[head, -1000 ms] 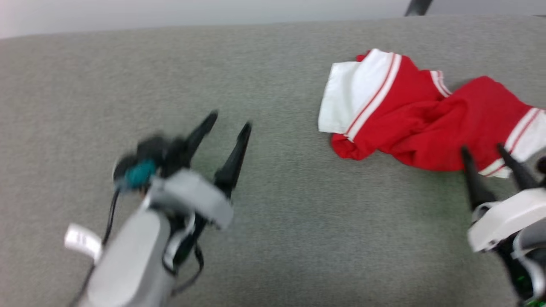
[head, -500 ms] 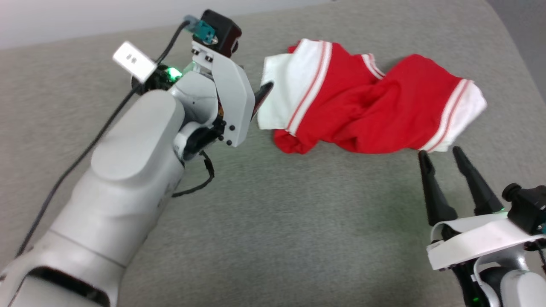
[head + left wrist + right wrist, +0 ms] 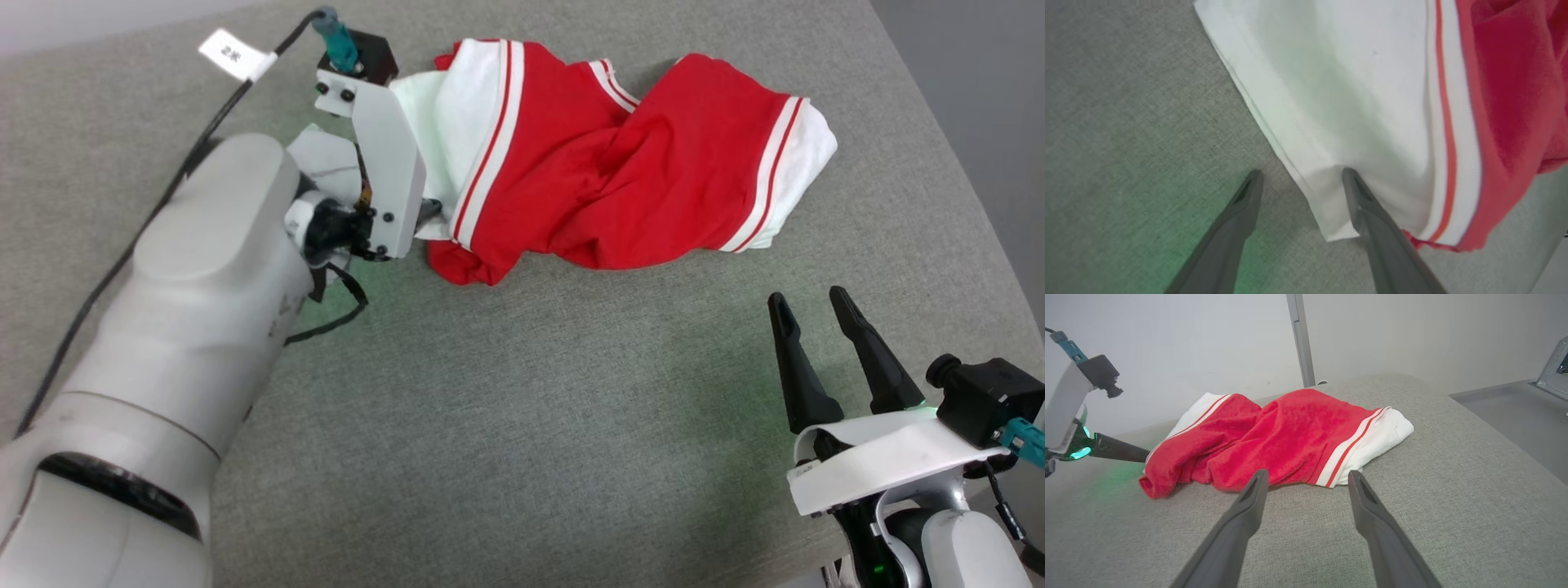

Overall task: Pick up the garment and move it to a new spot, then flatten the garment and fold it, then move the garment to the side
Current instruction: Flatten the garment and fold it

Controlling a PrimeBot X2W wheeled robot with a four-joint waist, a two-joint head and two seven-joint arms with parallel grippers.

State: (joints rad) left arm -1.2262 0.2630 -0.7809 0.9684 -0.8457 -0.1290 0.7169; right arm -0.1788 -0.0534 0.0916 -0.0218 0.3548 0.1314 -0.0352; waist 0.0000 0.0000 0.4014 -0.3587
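The garment's white sleeve edge sticks out while the garment's red body (image 3: 647, 186) lies slack and crumpled, so my left gripper should grab that edge next.
The garment (image 3: 604, 171), red with white sleeves and striped trim, lies crumpled on the grey padded surface. My left gripper (image 3: 1301, 173) is open at the garment's left end. The white sleeve (image 3: 1372, 102) has its hem corner between the fingers, and the right finger (image 3: 1367, 212) rests on the sleeve. In the head view the left wrist housing (image 3: 384, 155) covers that spot. My right gripper (image 3: 804, 298) is open and empty, a short way in front of the garment's right sleeve (image 3: 1372, 437), fingers (image 3: 1249, 514) pointing toward it without touching.
The grey padded surface (image 3: 522, 425) reaches well in front of the garment. Its right edge drops to a darker floor (image 3: 980, 82). A grey post (image 3: 1300, 339) stands behind the surface against a pale wall. A metal frame (image 3: 1555, 363) shows at far right.
My left arm has swung from the near left up to the garment's white sleeve, fingers now straddling its hem. The head camera has shifted. Both grippers remain open.
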